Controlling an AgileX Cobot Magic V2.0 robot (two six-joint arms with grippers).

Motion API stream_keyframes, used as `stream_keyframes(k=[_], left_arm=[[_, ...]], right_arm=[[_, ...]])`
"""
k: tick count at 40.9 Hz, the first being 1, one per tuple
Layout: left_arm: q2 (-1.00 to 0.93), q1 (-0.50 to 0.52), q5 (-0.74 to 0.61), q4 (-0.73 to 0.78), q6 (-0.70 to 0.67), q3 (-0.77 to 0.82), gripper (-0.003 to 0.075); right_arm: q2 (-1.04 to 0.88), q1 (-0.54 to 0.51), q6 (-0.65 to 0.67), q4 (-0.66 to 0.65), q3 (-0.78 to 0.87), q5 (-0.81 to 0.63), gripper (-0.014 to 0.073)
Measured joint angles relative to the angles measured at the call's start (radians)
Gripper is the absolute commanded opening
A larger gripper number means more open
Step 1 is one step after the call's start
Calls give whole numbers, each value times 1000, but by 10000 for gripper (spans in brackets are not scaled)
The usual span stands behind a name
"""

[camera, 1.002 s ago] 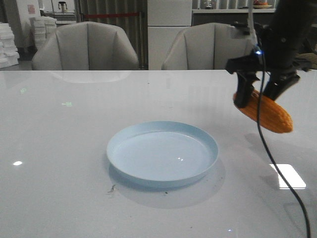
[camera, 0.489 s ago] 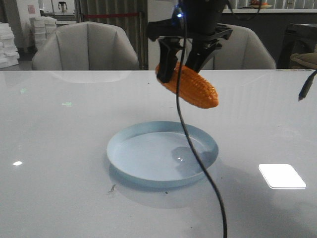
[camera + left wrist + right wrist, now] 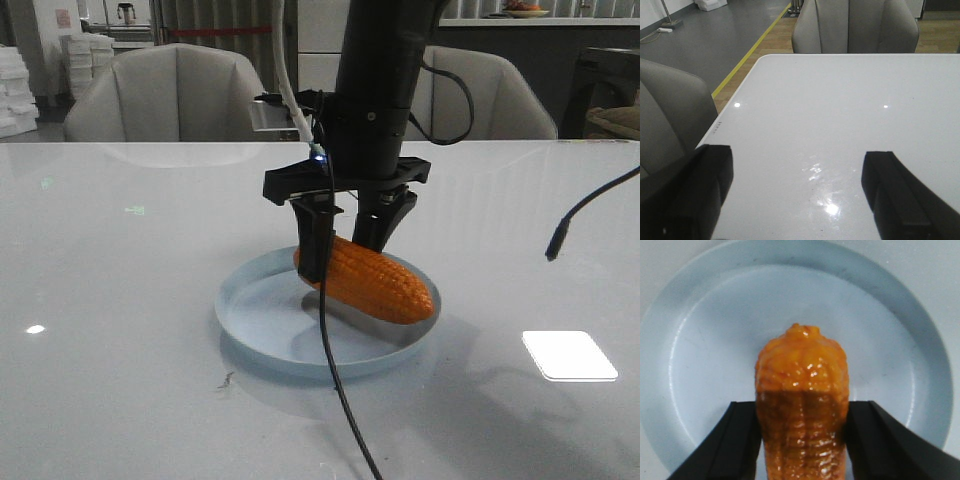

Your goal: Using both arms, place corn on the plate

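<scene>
The corn [image 3: 372,280] would lie in the pale-blue plate, since my right gripper has the corn's lower end low over the plate, so my right gripper should open.
The orange-yellow corn [image 3: 372,280] is held slantwise low over the pale-blue plate [image 3: 250,310] in the middle of the table; whether its lower end touches the plate I cannot tell. My right gripper [image 3: 345,245] reaches down from above and is shut on the corn's thick end. In the right wrist view the corn [image 3: 802,390] sits between the two black fingers [image 3: 735,440], with the plate [image 3: 705,330] beneath it. My left gripper [image 3: 800,195] is open and empty over bare white table; it does not show in the front view.
A black cable [image 3: 340,400] hangs from the right arm in front of the plate. Another cable end [image 3: 560,240] hangs at the right. Two grey chairs [image 3: 170,95] stand behind the table. In the left wrist view the table's corner [image 3: 760,60] and a chair are close.
My right arm has carried the corn leftward from the table's right side to above the plate, then lowered it down to the plate.
</scene>
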Motion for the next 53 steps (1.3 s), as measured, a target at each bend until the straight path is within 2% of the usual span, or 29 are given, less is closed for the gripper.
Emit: stream_keyframes(k=[7,11,20,26,39,48,53], left_arm=[[0,-9,0,0,0,0,581],[0,-23,0,0,0,0,581],[0,-27,0,0,0,0,581],[0,-42,0,2,0,0,581],[0,-118,0,10,0,0,581],[0,-120,0,17,0,0,581],[0,-120,0,17,0,0,581]], right_arm=[[0,0,0,0,-4,-8,546],[0,0,0,0,-4,-19,591],[0,0,-2,0,-5,-35,594],[0,0,-2,-8,-34,8,594],[-79,-41,16,-40,-271,80,594],[-279,-156,18,-64,-302,113,594],[-413,-277,18,-75,-288,144,594]])
